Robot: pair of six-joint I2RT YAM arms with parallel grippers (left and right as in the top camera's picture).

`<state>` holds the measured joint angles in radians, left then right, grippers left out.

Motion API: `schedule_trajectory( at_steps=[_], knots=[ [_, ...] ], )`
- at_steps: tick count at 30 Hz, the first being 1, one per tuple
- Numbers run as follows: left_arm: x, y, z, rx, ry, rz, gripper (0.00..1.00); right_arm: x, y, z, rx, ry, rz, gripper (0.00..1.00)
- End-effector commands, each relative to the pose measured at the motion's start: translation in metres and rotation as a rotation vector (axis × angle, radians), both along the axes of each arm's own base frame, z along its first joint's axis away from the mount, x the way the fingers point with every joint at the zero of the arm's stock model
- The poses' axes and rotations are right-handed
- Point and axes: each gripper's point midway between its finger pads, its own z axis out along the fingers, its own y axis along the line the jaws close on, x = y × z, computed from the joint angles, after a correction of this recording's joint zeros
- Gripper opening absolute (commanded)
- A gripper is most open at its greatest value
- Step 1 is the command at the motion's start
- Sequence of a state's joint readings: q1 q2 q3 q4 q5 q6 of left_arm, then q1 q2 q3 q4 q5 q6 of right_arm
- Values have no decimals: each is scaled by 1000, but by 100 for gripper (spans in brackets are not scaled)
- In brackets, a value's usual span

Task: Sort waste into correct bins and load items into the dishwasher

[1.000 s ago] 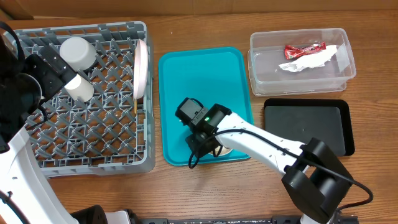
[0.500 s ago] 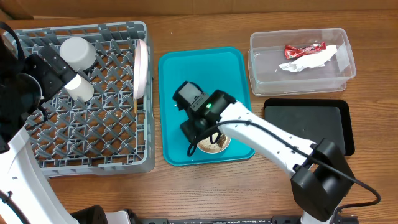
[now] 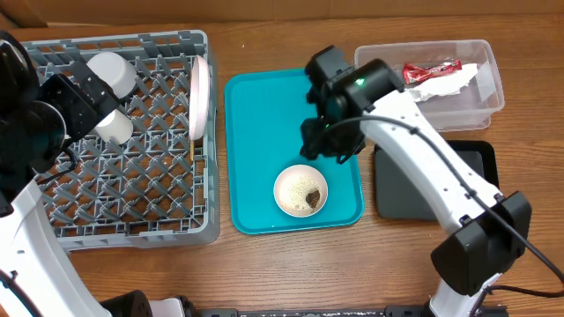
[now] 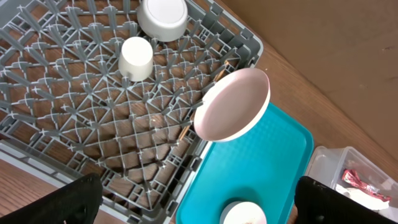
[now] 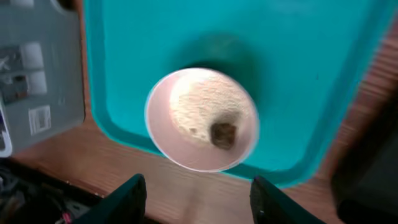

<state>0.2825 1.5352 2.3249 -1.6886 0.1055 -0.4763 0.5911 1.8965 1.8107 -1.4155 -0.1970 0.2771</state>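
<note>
The right gripper will next grab the small white bowl by its rim to tip waste into the black tray. This keeps the bowl's opening open.
A small white bowl stands on the teal tray, holding white rice grains and a brown food chunk. My right gripper hangs open and empty above the tray, behind the bowl. The grey dish rack holds a white plate on edge, a white cup, another white bowl and a wooden chopstick. My left gripper is wide open high over the rack.
At the back right a clear tub holds a red wrapper and a crumpled white napkin. A shallow black tray lies in front of it, partly under my right arm. The table is wood.
My right gripper was shut low at the bowl; it has opened, let go, risen and swung back to the right. The bowl stays on the tray. The left arm has barely moved.
</note>
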Motion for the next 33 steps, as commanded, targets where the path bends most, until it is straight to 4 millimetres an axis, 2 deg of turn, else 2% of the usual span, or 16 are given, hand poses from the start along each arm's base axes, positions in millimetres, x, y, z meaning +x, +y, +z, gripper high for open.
schedule_trajectory(
  at_steps=[1, 6, 10, 14, 17, 21, 28, 31, 33],
  knots=[
    [1, -2, 1, -15, -6, -4, 100, -36, 36, -19, -23, -34, 157, 55],
    [1, -2, 1, -15, -6, -4, 100, -40, 45, -60, -178, -193, 205, 55],
    [1, -1, 1, -15, -6, -4, 100, -50, 47, -80, -189, -196, 254, 53],
    [1, -2, 1, -15, -6, -4, 100, -63, 36, -104, -230, -171, 318, 52],
    [1, -2, 1, -15, -6, -4, 100, -84, 52, -108, -232, -199, 454, 56],
    [1, -2, 1, -15, -6, -4, 100, -87, 68, -106, -240, -280, 502, 58],
    [1, -2, 1, -15, -6, -4, 100, -80, 57, -122, -244, -285, 519, 57],
    [1, -2, 1, -15, -6, -4, 100, -79, 59, -123, -239, -292, 517, 50],
    [1, -2, 1, -15, -6, -4, 100, -77, 60, -122, -238, -302, 514, 43]
  ],
)
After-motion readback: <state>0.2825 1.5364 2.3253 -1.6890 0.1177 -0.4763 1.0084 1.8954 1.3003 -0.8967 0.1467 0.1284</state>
